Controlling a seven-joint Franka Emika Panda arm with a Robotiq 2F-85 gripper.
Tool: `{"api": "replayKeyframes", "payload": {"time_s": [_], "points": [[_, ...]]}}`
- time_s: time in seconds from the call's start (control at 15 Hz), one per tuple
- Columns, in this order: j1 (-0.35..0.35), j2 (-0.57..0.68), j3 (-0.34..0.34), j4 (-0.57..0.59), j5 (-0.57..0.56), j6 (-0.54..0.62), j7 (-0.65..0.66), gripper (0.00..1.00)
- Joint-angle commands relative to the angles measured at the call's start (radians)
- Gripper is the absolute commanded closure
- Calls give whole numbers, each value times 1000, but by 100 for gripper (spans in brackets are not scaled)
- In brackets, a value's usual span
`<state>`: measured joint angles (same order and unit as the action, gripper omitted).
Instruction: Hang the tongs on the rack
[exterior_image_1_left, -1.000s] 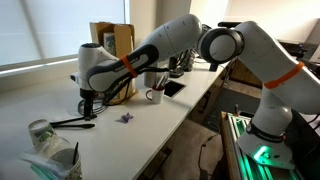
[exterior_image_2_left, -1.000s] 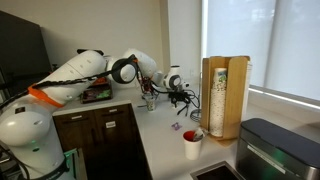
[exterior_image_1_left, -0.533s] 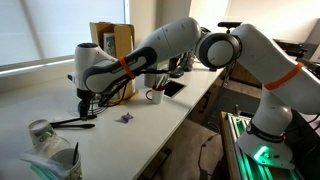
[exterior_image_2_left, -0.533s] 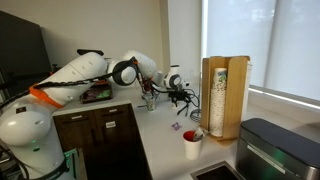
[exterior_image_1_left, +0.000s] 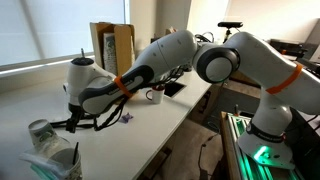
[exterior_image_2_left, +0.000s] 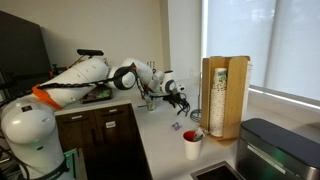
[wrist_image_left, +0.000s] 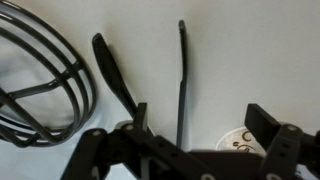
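Note:
The gripper isn't ready to close yet, as one arm of the tongs passes below its finger. It should go about 3 cm outward and about 2 cm lower first and then close on the black tongs (wrist_image_left: 182, 108).
The black tongs (wrist_image_left: 182, 70) lie flat on the white counter, their two thin arms spread apart; in an exterior view they show under my hand (exterior_image_1_left: 58, 124). My gripper (wrist_image_left: 203, 118) is open and low over them, with one tong arm between its fingers and the other arm (wrist_image_left: 112, 75) just outside. The gripper also shows in both exterior views (exterior_image_1_left: 73, 118) (exterior_image_2_left: 178, 97). The rack's round looped wire base (wrist_image_left: 40, 85) lies close beside the tongs. Its upright rod is visible in an exterior view.
A wooden cup holder (exterior_image_1_left: 112, 45) (exterior_image_2_left: 222, 95) stands at the back of the counter. A white mug (exterior_image_1_left: 155, 95), a dark flat device (exterior_image_1_left: 172, 88), a small purple thing (exterior_image_1_left: 127, 117), a white cup with a red inside (exterior_image_2_left: 191, 145) and a clear bagged jar (exterior_image_1_left: 45, 140) sit around.
My arm has swung toward the counter's near end and lowered. The gripper went from above the tongs down to them, still open.

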<state>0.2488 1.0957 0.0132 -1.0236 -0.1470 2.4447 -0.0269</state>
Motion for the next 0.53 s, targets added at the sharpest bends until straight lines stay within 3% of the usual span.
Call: {"api": "replayKeyframes", "payload": {"time_s": [0.0, 0.13, 0.2, 0.47], "points": [[51, 71, -71, 87, -22, 2, 141, 0], [53, 81, -81, 102, -11, 14, 180, 0], [44, 42, -63, 49, -1, 1, 128, 0], [42, 44, -66, 55, -3, 1, 132, 0]]}}
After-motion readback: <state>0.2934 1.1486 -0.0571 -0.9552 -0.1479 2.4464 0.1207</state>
